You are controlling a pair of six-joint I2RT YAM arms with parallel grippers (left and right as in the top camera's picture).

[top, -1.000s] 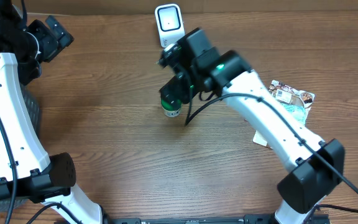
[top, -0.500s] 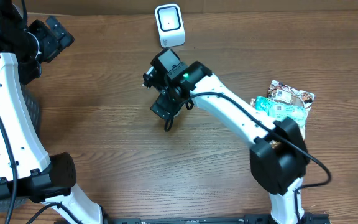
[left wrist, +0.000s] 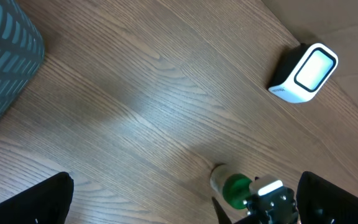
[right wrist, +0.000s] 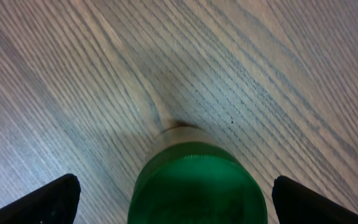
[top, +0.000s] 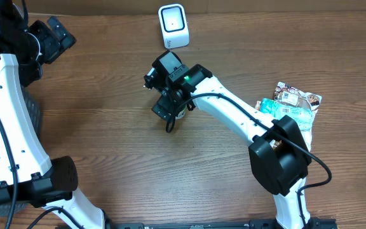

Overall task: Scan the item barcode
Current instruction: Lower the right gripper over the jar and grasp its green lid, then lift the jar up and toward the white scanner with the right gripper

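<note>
My right gripper needs to grab the small bottle by opposite sides of its green cap (right wrist: 197, 186). The bottle's body will then stay uncovered, so I can scan the barcode.
A small bottle with a green cap (right wrist: 197, 186) stands upright on the wooden table; the left wrist view shows it too (left wrist: 236, 190). My right gripper (right wrist: 176, 199) is open right over it, one dark finger on each side of the cap and not touching. From overhead the right gripper (top: 167, 105) hides the bottle. The white barcode scanner (top: 173, 25) stands at the back of the table, beyond the bottle, also visible to the left wrist (left wrist: 305, 73). My left gripper (top: 53, 35) hangs open and empty at the far left (left wrist: 188, 202).
Several snack packets (top: 294, 105) lie at the right side of the table. A teal ribbed bin (left wrist: 5, 62) sits at the left edge. A cardboard wall runs along the back behind the scanner.
The right arm has swung left and come down over the bottle, now covering it from overhead. The left arm has not moved.
</note>
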